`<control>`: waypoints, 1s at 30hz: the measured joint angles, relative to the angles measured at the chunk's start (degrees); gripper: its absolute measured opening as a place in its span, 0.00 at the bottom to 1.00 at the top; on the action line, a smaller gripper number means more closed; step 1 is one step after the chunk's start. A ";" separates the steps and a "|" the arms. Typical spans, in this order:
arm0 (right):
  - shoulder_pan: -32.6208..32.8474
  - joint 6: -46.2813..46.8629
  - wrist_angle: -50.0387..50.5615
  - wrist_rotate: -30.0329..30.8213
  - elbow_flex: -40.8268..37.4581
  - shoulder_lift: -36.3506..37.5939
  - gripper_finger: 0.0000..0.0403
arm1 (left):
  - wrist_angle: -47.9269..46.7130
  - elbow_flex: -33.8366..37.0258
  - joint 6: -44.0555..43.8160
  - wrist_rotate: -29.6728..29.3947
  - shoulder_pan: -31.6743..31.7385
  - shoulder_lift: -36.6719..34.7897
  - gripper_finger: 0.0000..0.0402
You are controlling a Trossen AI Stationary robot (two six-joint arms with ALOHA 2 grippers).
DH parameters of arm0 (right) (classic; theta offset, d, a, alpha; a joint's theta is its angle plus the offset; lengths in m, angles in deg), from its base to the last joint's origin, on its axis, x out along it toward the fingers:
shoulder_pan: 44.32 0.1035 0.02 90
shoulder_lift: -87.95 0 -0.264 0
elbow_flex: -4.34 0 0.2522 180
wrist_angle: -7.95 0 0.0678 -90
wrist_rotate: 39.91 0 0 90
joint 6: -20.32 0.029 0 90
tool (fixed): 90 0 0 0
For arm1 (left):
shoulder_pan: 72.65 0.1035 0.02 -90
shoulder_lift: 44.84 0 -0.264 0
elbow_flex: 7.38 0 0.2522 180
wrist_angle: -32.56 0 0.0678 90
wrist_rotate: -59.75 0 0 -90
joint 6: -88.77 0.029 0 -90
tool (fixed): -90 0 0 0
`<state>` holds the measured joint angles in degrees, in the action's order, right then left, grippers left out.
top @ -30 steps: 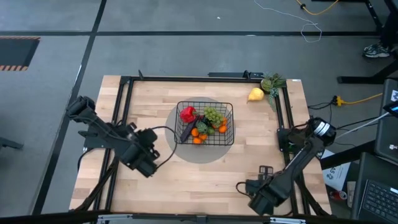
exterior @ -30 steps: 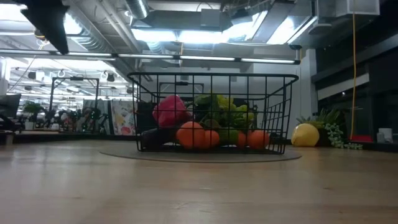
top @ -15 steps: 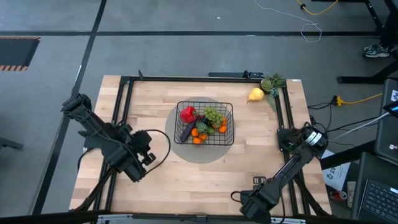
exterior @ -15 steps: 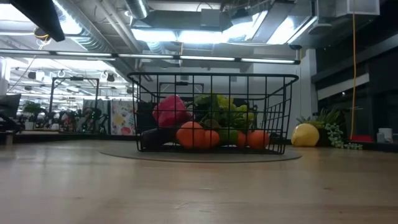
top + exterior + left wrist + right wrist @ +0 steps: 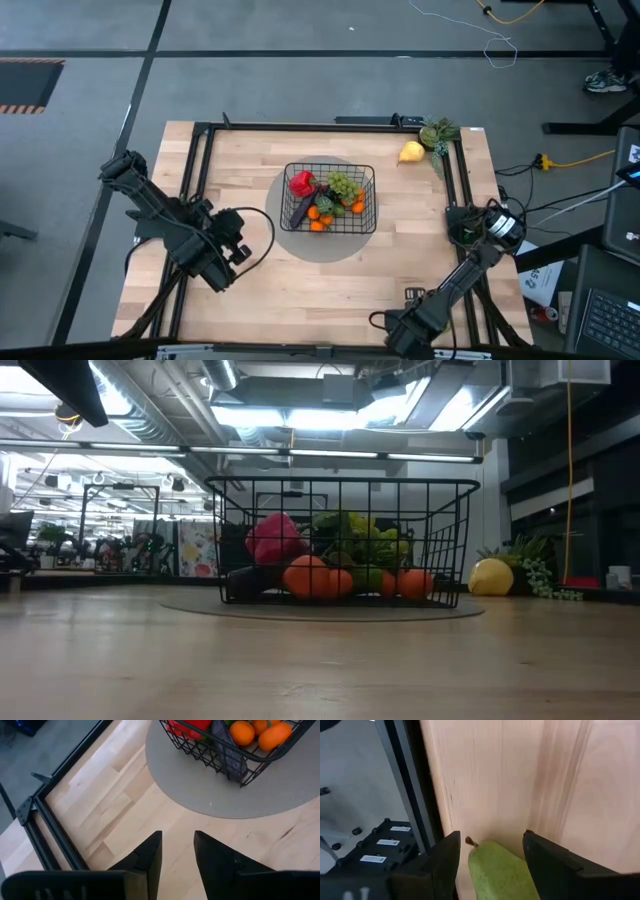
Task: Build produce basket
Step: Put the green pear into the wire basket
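The green pear is for the wire basket; my right gripper should grip its narrow stem end (image 5: 487,855) next.
The black wire basket (image 5: 330,200) stands on a round grey mat in the table's middle. It holds a red pepper, oranges, green grapes and a dark eggplant (image 5: 227,755). My left gripper (image 5: 177,840) hovers open over bare wood to the left of the mat, nothing between its fingers. My right gripper (image 5: 395,322) points steeply down at the table's near edge. Its fingers stand apart on either side of a green pear (image 5: 497,870), whose stem points ahead. A yellow pear (image 5: 411,152) lies at the far right. My right gripper has the green pear's narrow stem end (image 5: 485,852) between its two fingers, which come from above and point steeply down. A gap shows beside one finger. Whether the other finger (image 5: 540,855) touches the pear I cannot tell.
A leafy green plant (image 5: 437,132) lies by the yellow pear at the far right corner. A black metal frame (image 5: 200,140) runs around the tabletop. Its rail (image 5: 405,780) passes close beside my right gripper. Bare wood lies in front of the mat.
My left gripper has drawn back from the basket toward the table's left edge and then kept still. My right gripper has sunk toward the table's near edge, tipping more steeply down. The basket and its produce have not moved.
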<state>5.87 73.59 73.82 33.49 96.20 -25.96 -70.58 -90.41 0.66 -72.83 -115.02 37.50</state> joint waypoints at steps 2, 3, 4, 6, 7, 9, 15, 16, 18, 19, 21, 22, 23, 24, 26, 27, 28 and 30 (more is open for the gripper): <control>0.00 0.18 0.36 -0.03 0.00 0.02 0.54 | 0.02 0.00 0.00 0.00 0.00 0.00 0.27; -0.01 0.18 0.30 -0.02 0.00 0.03 0.54 | 0.02 0.00 0.00 0.00 0.00 0.00 0.27; -0.02 0.19 0.28 -0.02 -0.01 0.04 0.54 | 0.02 0.00 0.00 0.02 0.00 0.00 0.27; -0.04 0.18 0.08 -0.04 0.00 0.07 0.54 | 0.06 0.00 0.00 0.06 0.00 0.02 0.27; -0.04 0.11 -0.02 -0.02 0.00 0.07 0.54 | 0.08 0.00 0.00 0.12 0.00 0.02 0.27; 0.36 -0.52 -0.08 -0.10 0.00 0.09 0.54 | 0.09 0.00 0.00 0.17 0.00 0.02 0.27; 1.25 -1.71 -0.76 -0.63 0.00 -0.13 0.54 | 0.13 0.00 0.00 0.24 0.00 0.02 0.27; 1.25 -2.24 -1.05 -0.61 -0.02 -0.27 0.54 | 0.13 0.00 -0.02 0.24 0.00 0.02 0.27; 1.24 -2.76 -1.65 -0.13 0.00 -0.42 0.54 | 0.15 0.00 -0.02 0.24 0.00 0.02 0.27; 1.23 -2.81 -1.70 -0.04 -0.01 -0.56 0.54 | 0.15 0.00 -0.02 0.26 0.00 0.02 0.27; 1.25 -2.81 -1.87 -0.04 0.00 -0.90 0.54 | 0.21 0.00 -0.02 0.26 0.00 0.02 0.27; 1.25 -2.80 -1.94 -0.16 0.00 -1.16 0.54 | 0.32 0.00 0.00 0.26 0.00 0.02 0.27; 1.25 -2.79 -2.14 -0.65 -0.02 -1.32 0.54 | 0.33 0.00 0.00 0.26 0.00 0.02 0.27; 1.26 -2.79 -2.18 -1.35 -0.02 -1.43 0.54 | 0.36 0.00 -0.01 0.26 0.00 0.03 0.27; 1.44 -2.81 -2.35 -2.39 -0.02 -1.65 0.54 | 0.37 0.00 -0.01 0.26 0.00 0.04 0.27; 1.46 -2.83 -2.33 -2.52 -0.02 -1.84 0.54 | 0.38 0.00 -0.01 0.26 0.00 0.04 0.27; 1.50 -2.83 -2.38 -2.58 -0.02 -1.97 0.54 | 0.44 0.00 -0.02 0.26 0.00 0.04 0.27; 1.61 -2.87 -2.46 -2.56 -0.02 -2.03 0.54 | 0.48 0.00 -0.02 0.26 0.00 0.04 0.27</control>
<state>7.49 70.72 71.36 30.93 96.18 -27.99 -70.10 -90.41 0.64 -72.57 -115.02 37.55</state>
